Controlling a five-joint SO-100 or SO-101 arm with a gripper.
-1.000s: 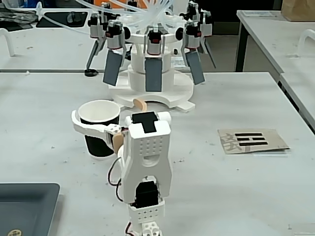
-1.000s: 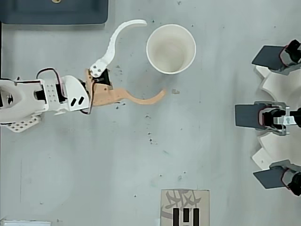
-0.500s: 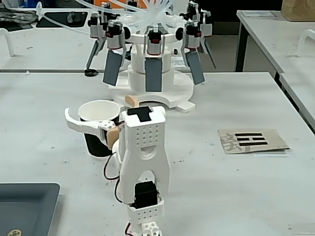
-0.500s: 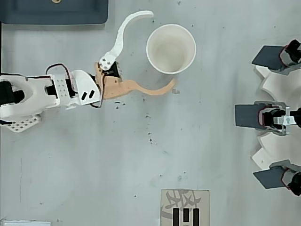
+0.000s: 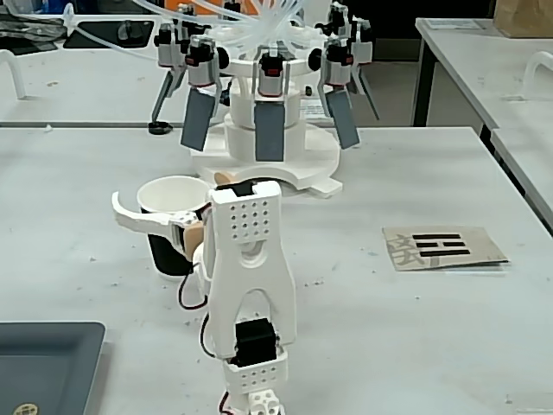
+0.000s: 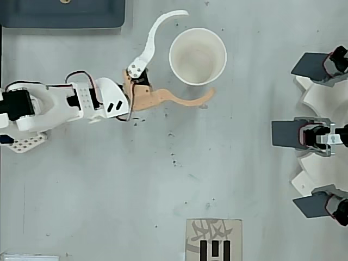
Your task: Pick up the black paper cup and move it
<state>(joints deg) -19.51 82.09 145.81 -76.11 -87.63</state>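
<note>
Next, my gripper grabs the black paper cup by its side below the white rim (image 5: 166,254) to pick up and move the cup.
The black paper cup (image 5: 166,256) stands upright on the grey table, black wall below a white rim; from above, only the white inside of the cup (image 6: 197,56) shows. My gripper (image 6: 199,51) is open around it. The curved white finger (image 6: 154,37) passes the cup's upper-left side in the overhead view, and the tan finger (image 6: 185,100) runs just under its lower edge. In the fixed view the gripper (image 5: 170,192) sits at rim height, and the arm's white body hides the cup's right side. I cannot tell whether either finger touches the cup.
A dark tray (image 6: 62,13) lies near the arm's base, seen also as the tray (image 5: 47,363) at the lower left. A white stand with several grey paddles (image 5: 268,112) rises behind the cup. A card with black marks (image 5: 442,247) lies to the right.
The arm has reached forward toward the cup. Both fingertips, the white one earlier short of the cup, now extend along its two sides. The cup has not moved.
</note>
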